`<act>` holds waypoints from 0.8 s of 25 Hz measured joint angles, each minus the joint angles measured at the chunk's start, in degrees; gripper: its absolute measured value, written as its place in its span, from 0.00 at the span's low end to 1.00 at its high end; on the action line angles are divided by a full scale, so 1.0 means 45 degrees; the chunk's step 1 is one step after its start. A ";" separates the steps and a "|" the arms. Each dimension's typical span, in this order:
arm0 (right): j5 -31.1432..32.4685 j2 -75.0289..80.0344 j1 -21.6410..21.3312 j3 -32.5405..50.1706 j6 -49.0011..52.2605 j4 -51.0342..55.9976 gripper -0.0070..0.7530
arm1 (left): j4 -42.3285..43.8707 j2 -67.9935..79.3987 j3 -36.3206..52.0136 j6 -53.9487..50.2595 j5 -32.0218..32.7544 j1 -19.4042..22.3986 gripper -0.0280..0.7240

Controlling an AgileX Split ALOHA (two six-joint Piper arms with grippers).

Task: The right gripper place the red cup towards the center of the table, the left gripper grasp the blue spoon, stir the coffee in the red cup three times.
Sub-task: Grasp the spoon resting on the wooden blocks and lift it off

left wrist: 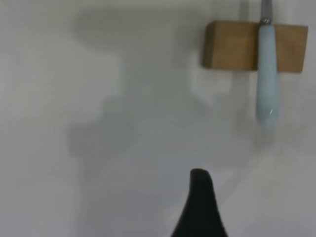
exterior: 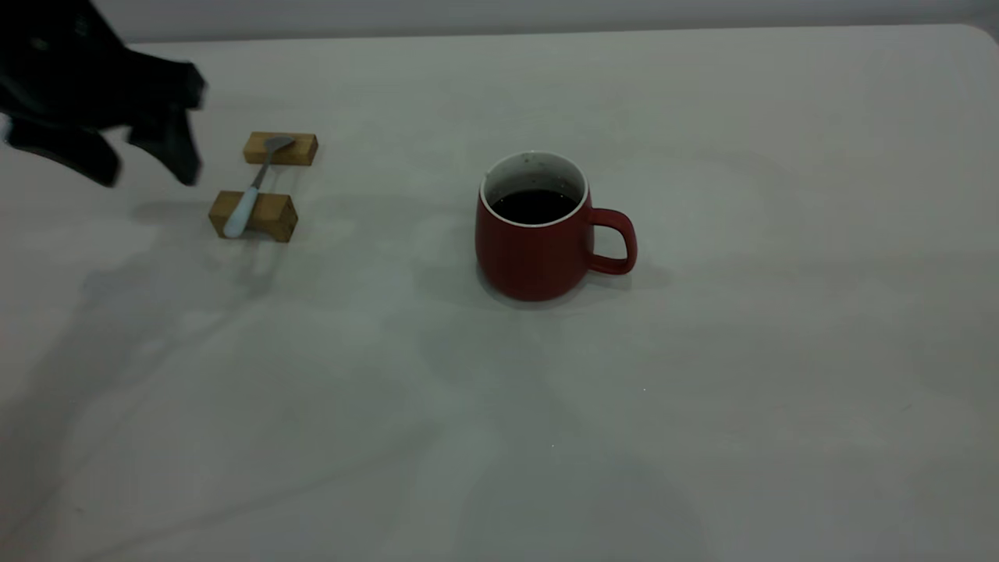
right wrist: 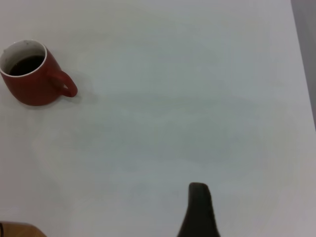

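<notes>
The coffee in the red cup (exterior: 538, 250) needs to be stirred, so my left gripper should next grab the blue spoon by its pale handle (exterior: 242, 212).
The red cup (exterior: 538, 250) stands upright near the middle of the table (exterior: 741, 406), its handle pointing right, with dark coffee (exterior: 534, 205) inside. The blue spoon (exterior: 243, 204) lies bridged across two tan wooden blocks at the left, its pale handle toward the front. My left gripper (exterior: 148, 165) hovers just left of the blocks, open and empty; the left wrist view shows the spoon (left wrist: 267, 84) ahead of one black finger (left wrist: 200, 197). My right gripper (right wrist: 224, 210) is far from the cup (right wrist: 32, 81), open, holding nothing, and only one finger (right wrist: 198, 207) shows.
The far wooden block (exterior: 290, 150) carries the spoon's bowl and the near block (exterior: 273, 217) carries its handle. In the right wrist view the table's edge (right wrist: 302, 54) runs along one side. Bare tabletop lies between the blocks and the cup.
</notes>
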 joint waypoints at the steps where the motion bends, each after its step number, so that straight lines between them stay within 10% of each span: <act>1: 0.0000 0.0000 0.0000 0.0000 0.0000 0.0000 0.86 | 0.0000 0.0321 -0.0165 0.0010 -0.0129 -0.0070 0.92; 13: 0.0000 0.0000 0.0000 0.0000 0.0000 0.0000 0.86 | -0.0024 0.3003 -0.1692 0.0029 -0.0475 -0.0373 0.87; 20: 0.0000 0.0000 0.0000 0.0000 0.0000 0.0000 0.86 | -0.0035 0.3829 -0.2001 0.0029 -0.0999 -0.0373 0.62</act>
